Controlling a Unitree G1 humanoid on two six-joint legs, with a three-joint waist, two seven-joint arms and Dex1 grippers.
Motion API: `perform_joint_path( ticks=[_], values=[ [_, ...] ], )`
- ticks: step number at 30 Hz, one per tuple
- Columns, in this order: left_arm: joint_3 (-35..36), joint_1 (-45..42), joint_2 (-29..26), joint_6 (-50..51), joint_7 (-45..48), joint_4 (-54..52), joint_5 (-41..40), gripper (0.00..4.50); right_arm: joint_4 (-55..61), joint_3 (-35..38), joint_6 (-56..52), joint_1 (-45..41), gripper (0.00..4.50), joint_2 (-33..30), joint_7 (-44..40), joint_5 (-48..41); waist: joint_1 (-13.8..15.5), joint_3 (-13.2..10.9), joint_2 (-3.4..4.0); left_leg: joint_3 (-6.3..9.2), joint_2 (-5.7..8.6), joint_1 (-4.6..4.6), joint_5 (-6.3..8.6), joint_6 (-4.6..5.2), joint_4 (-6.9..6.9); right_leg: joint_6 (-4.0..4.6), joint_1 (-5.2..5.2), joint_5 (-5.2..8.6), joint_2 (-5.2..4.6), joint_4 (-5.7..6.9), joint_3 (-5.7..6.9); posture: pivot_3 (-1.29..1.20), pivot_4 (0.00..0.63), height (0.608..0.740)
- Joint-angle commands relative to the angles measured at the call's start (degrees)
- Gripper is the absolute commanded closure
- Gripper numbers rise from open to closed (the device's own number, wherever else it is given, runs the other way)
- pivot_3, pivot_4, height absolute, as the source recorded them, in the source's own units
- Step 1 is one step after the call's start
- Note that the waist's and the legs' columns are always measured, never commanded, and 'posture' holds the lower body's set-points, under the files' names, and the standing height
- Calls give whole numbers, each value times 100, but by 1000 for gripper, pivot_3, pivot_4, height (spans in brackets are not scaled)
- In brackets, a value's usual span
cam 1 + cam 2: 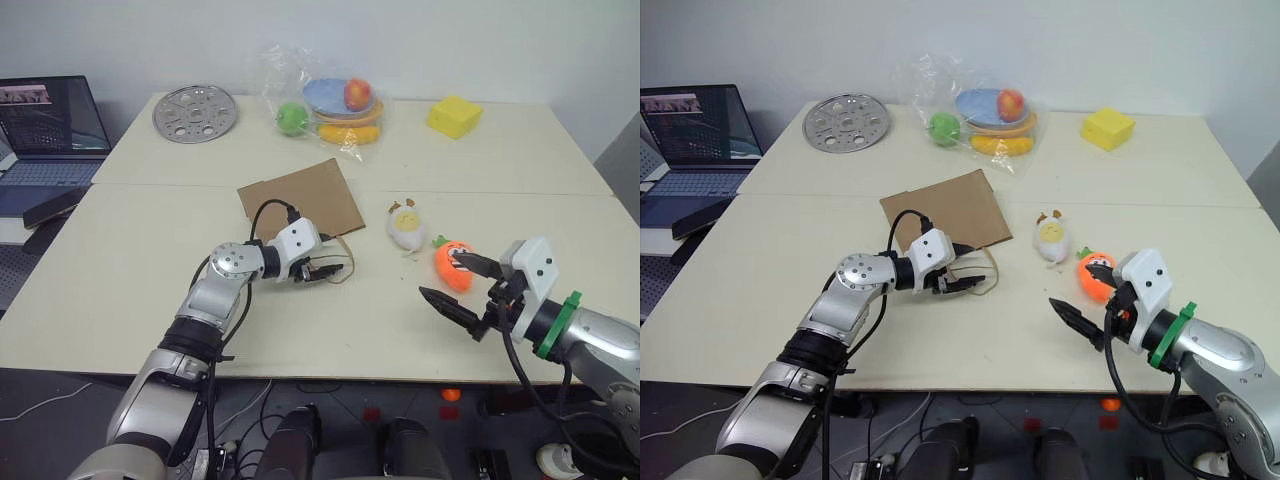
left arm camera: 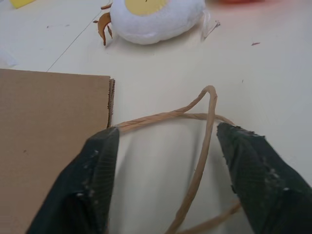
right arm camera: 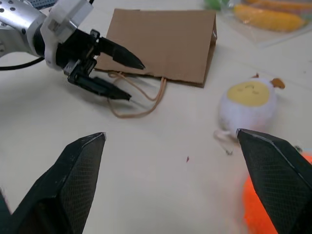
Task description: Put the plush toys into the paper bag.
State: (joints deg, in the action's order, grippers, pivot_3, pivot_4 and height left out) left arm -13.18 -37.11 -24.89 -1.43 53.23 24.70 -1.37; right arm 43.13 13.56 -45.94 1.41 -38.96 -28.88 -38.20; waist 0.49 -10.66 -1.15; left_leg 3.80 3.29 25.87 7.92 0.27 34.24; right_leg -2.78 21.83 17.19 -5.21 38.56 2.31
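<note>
The paper bag (image 1: 305, 195) lies flat and only its loop handle stands up. My left gripper should next grab the bag by that thin handle (image 1: 347, 262).
The brown paper bag (image 1: 305, 195) lies flat on the table, its thin loop handles (image 1: 342, 266) trailing toward the front edge. My left gripper (image 1: 330, 268) is open at the bag's near edge, and one handle loop (image 2: 202, 146) runs between its two fingers. The white egg plush toy (image 1: 406, 226) lies to the right of the bag. Just in front of it is the orange carrot plush toy (image 1: 452, 268). My right gripper (image 1: 448, 280) stands wide open beside the carrot, its upper finger crossing the toy's face. It holds nothing.
At the back of the table are a clear plastic bag of fruit (image 1: 330, 105), a round metal disc (image 1: 195, 113) and a yellow foam block (image 1: 454, 116). A laptop (image 1: 50, 130) sits on a side surface at far left.
</note>
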Motion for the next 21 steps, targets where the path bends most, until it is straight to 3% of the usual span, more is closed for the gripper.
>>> perform_joint_path(
  ticks=[1, 7, 15, 18, 21],
  values=[
    [75, -167, -35, -145, 21, -39, 31, 2551, 138, 149, 201, 50, 0, 21, 13, 8, -4, 0, 0, 0, 0, -1, 0, 0, 1, -3, 0, 1, 0, 3, 0, 0, 150, 740],
    [105, -297, -51, -164, 134, 72, -15, 4449, 27, -49, 404, 48, 0, 79, 50, 205, -7, 0, 0, 1, -2, -2, -2, 0, 11, -19, -3, 2, 2, 6, -1, 0, 150, 740],
    [633, -804, 197, 1159, 354, -142, -929, 4479, 11, -489, 332, -295, 0, 295, 354, 417, -20, 0, 0, 3, -1, -2, -2, 0, 14, -15, -3, -1, 4, 7, 1, 0, 150, 740],
    [750, -1117, 14, 2311, 1103, -674, -1643, 4500, -169, -961, 291, -777, 617, 707, 572, 444, -64, -3, -5, 5, -1, -2, -3, 0, 15, -15, -3, -1, 7, 10, 2, 0, 150, 740],
    [867, -1258, -31, 2876, 1220, -872, -1955, 4500, -404, -1457, 259, -1258, 1648, 1040, 782, 706, -89, -3, -5, 5, -1, -3, -3, -1, 17, -11, 1, -2, 13, 22, -2, 0, 150, 740]
  ],
)
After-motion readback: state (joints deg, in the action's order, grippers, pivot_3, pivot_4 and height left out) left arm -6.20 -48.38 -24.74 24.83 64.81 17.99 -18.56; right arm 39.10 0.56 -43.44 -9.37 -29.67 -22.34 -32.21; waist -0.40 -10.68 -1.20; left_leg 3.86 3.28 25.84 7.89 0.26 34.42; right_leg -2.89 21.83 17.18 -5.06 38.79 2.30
